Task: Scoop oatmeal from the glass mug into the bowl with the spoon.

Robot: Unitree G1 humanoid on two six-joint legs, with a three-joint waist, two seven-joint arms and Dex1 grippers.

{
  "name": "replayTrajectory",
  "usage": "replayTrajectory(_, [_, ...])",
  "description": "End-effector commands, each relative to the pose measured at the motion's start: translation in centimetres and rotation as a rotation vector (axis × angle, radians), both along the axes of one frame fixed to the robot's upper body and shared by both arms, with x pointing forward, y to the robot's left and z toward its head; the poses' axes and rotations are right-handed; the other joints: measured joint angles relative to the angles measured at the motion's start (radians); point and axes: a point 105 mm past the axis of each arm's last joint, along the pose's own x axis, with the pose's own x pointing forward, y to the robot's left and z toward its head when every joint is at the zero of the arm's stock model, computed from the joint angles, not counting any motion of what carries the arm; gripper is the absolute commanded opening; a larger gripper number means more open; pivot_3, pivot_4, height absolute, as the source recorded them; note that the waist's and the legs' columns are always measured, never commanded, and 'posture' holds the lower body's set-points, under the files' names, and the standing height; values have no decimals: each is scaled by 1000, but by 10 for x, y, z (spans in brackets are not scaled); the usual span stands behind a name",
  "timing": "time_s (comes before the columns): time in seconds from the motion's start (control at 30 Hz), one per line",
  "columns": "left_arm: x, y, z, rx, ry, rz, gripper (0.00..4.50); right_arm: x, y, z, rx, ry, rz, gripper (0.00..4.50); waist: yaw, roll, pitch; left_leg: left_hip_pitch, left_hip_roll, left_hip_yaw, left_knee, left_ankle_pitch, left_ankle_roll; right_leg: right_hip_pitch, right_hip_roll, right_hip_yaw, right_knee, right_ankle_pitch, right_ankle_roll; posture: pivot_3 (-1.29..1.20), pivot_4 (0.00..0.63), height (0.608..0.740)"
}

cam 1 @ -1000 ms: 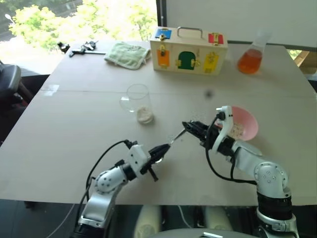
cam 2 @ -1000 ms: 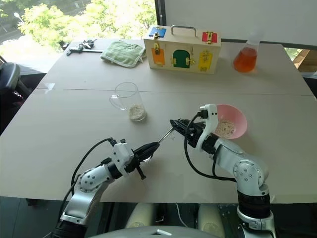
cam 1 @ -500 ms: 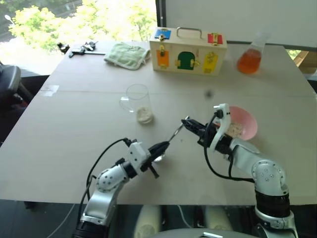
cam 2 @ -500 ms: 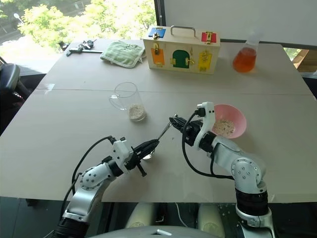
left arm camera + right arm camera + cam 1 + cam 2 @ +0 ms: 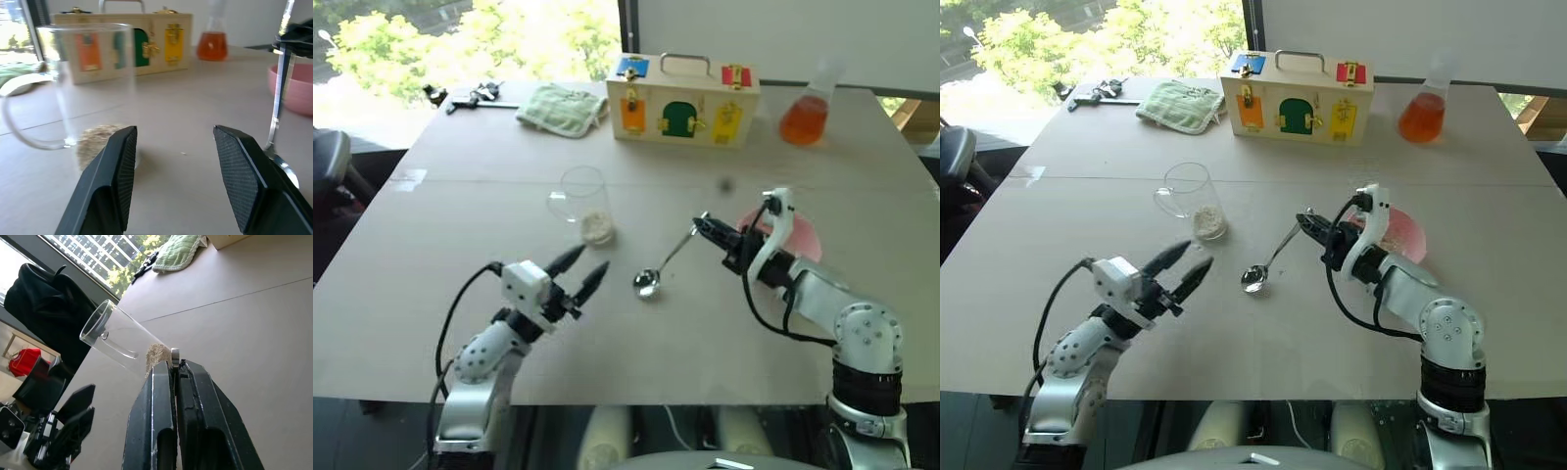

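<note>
I will next grab the mug by its slim curved handle with my left gripper, because the mug's round glass body (image 5: 584, 196) is wide and holds loose oatmeal.
The clear glass mug (image 5: 584, 200) stands upright at mid-table, with a small heap of oatmeal (image 5: 597, 229) in its bottom. My right gripper (image 5: 705, 227) is shut on the handle tip of the silver spoon (image 5: 658, 269). The spoon slants down to the left, its oval end low by the table. The pink bowl (image 5: 806, 238) sits just behind my right wrist, partly hidden. My left gripper (image 5: 580, 268) is open and empty, left of the spoon's oval end and in front of the mug. The left wrist view looks past its fingers (image 5: 117, 166) at the mug (image 5: 83, 83) and the spoon (image 5: 278, 98).
A wooden latch box (image 5: 685, 98) stands at the back, with a flask of orange liquid (image 5: 805, 117) to its right. A green cloth (image 5: 563, 106) and dark tools (image 5: 470, 96) lie at the back left. The table's front edge runs just below both arms.
My left gripper let go of the spoon's oval end, opened, and drew back to the left and up. My right gripper closed on the handle and now carries the spoon alone.
</note>
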Motion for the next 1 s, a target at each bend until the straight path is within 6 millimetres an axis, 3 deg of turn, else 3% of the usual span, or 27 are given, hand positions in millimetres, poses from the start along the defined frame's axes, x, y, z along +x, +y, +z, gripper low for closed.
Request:
replayTrajectory(0.03, [8,44,18,-75,-23,218,2589,-2,-5,23,54,-47,18,0,-3,0,0,0,0,0,0,0,0,0,0,0,0,0,0,0,150,740])
replayTrajectory(0.17, [26,63,21,-37,14,298,2589,0,-8,28,54,-51,7,0,-3,0,0,0,-1,0,0,0,0,0,1,0,1,0,0,0,150,740])
replayTrajectory(0.47, [66,51,25,113,49,177,2589,-4,-3,28,55,-50,4,0,-7,-1,0,-1,-1,1,0,3,-5,-1,2,0,0,0,0,0,150,740])
replayTrajectory(0.6, [66,50,28,183,30,138,2589,-6,-5,28,52,-52,-11,0,-10,-1,0,-1,0,2,0,3,-5,-1,2,1,0,0,0,0,150,740])
replayTrajectory(0.73, [54,56,36,189,-30,138,2589,-9,-6,26,48,-51,-20,0,-10,-1,0,-1,0,3,0,3,-5,-2,2,2,-1,0,0,0,150,740])
replayTrajectory(0.87, [45,54,27,208,-16,131,2589,-11,-6,25,52,-45,-25,0,-12,-1,0,-1,1,4,-1,3,-5,-2,2,3,-1,0,0,0,150,740])
replayTrajectory(1.0, [51,43,16,208,27,101,2589,-11,-4,24,53,-41,-18,0,-7,-1,0,-1,1,3,-1,3,-5,-2,2,2,0,0,0,0,150,740])
